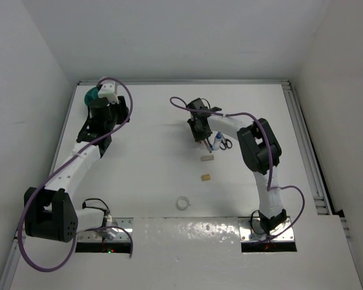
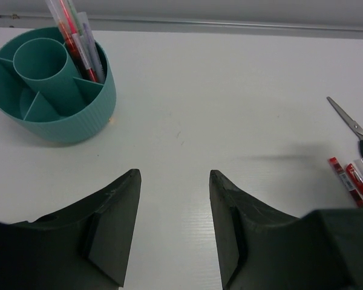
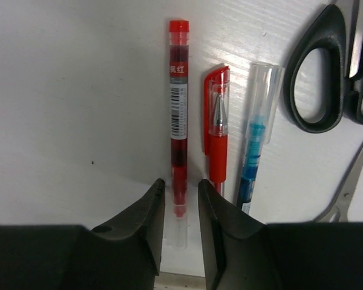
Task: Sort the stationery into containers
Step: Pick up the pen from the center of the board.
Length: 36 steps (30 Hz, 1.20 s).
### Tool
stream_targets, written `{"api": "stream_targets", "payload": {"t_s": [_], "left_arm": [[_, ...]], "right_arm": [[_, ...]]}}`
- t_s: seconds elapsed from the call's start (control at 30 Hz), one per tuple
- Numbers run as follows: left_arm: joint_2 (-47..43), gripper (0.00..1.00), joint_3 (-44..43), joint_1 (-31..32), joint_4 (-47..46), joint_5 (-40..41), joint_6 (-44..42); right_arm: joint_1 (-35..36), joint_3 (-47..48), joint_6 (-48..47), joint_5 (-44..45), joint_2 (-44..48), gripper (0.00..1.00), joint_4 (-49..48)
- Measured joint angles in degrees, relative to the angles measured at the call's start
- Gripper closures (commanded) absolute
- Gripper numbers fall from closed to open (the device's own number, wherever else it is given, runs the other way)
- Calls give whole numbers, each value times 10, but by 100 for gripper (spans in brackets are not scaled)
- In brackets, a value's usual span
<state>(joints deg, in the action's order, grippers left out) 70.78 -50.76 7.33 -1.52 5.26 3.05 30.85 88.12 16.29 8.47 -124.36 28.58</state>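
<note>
My left gripper grabs the red pen's dark red middle [image 2: 353, 192] next, so that its red end stays free to enter the teal cup [image 2: 48, 84].
The teal organiser cup [image 2: 48, 84] stands at the far left with several pens [image 2: 78, 45] upright in one compartment; it also shows in the top view [image 1: 92, 95]. My left gripper [image 2: 174, 181] is open and empty over bare table beside the cup. My right gripper [image 3: 181, 184] is down at the table with its jaws narrowly apart on either side of the clear end of a red pen [image 3: 178, 109], which lies flat. A red capped pen [image 3: 216, 127], a blue pen [image 3: 257, 133] and black-handled scissors [image 3: 327, 72] lie to its right.
Two tan erasers [image 1: 207, 158] [image 1: 205, 177] lie nearer than the right gripper [image 1: 199, 132]. A white tape ring [image 1: 183, 203] lies near the front edge. A grey scissor blade [image 3: 348, 187] lies right of the blue pen. White walls enclose the table.
</note>
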Motion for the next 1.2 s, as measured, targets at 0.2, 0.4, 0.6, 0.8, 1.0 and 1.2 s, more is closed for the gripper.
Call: {"api": "stream_targets", "payload": {"t_s": [0.2,0.4,0.6,0.8,1.0,1.2], "left_arm": [[0,53,0,0,0,-3,2],[-11,53,25,1,-37,-64,-47],[-81,47,133,19,-95,-222,-300],[-132,44,195,64,-90,-339,-595],[-134,43,201,112,-66,-385,-812],[-134,43,217,130,-52,-388,-928]], "right_arm": [[-2,-25,0,-39,13,94,-24],[-3,-43,-10,-70,25,100,-30],[-3,-47,-18,-128,40,100,0],[18,-30,-10,-203,100,100,14],[60,16,23,-276,134,100,-11],[95,21,52,-322,137,100,-34]]}}
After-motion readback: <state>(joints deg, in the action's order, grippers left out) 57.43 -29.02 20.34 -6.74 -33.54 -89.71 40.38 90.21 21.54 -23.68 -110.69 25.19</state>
